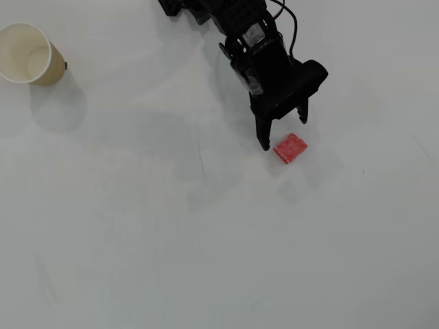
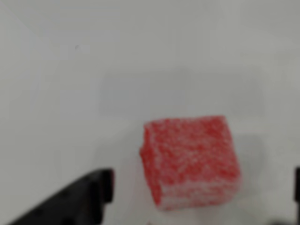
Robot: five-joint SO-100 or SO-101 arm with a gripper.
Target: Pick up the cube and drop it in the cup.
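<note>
Next, my gripper grips the red-pink cube by its opposite sides to drop it in the cream-white cup (image 1: 29,53).
The cube (image 1: 290,147) is a small red-pink speckled block lying on the white table right of centre. My black gripper (image 1: 282,133) hangs over it, open, with one fingertip just left of the cube and the other above its far edge. In the wrist view the cube (image 2: 190,160) fills the lower middle, lying between a dark finger (image 2: 79,199) at the lower left and a sliver of the other at the right edge. The cup (image 1: 29,53), cream-white with a tan wall, stands upright at the far upper left, well away.
The black arm (image 1: 233,20) comes in from the top edge of the overhead view. The white table (image 1: 206,240) stretches bare between the cube and the cup.
</note>
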